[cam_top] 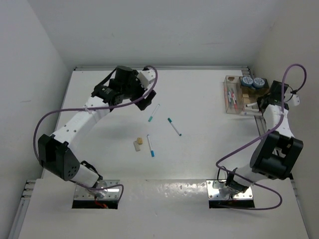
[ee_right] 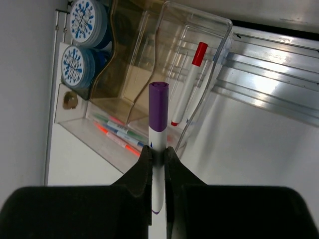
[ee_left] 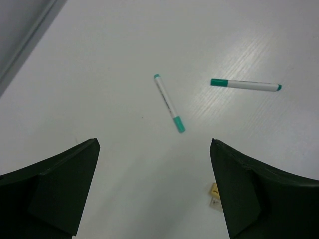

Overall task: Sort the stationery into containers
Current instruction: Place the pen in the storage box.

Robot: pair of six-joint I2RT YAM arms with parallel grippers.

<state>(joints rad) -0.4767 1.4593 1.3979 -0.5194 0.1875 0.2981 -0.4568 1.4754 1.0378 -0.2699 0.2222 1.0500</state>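
The purple cap is over the clear box, the pen's white end past it, so if I opened my right gripper now, the pen would end across the rim of the clear box. I should lower my right gripper about 5 cm and move it about 3 cm to the right first, then let go of the pen.
My right gripper (ee_right: 158, 149) is shut on a white pen with a purple cap (ee_right: 159, 107) and holds it just above the joined containers. It sits at the far right in the top view (cam_top: 253, 105). The clear box (ee_right: 215, 35) holds a red-capped pen (ee_right: 192, 74), and several coloured pens (ee_right: 119, 134) lie in a clear section beside the tan box (ee_right: 117, 55). Two blue tubs (ee_right: 79, 42) stand at the boxes' end. My left gripper (ee_left: 153, 144) is open and empty above the table, near two teal-capped pens (ee_left: 168, 103) (ee_left: 245, 85).
In the top view a blue-capped pen (cam_top: 150, 145), a tan block (cam_top: 140, 141) and a pale block (cam_top: 136, 146) lie mid-table. The tan block also shows beside my left gripper's right finger (ee_left: 214, 189). A metal rail (ee_right: 269, 94) runs beside the containers (cam_top: 233, 104).
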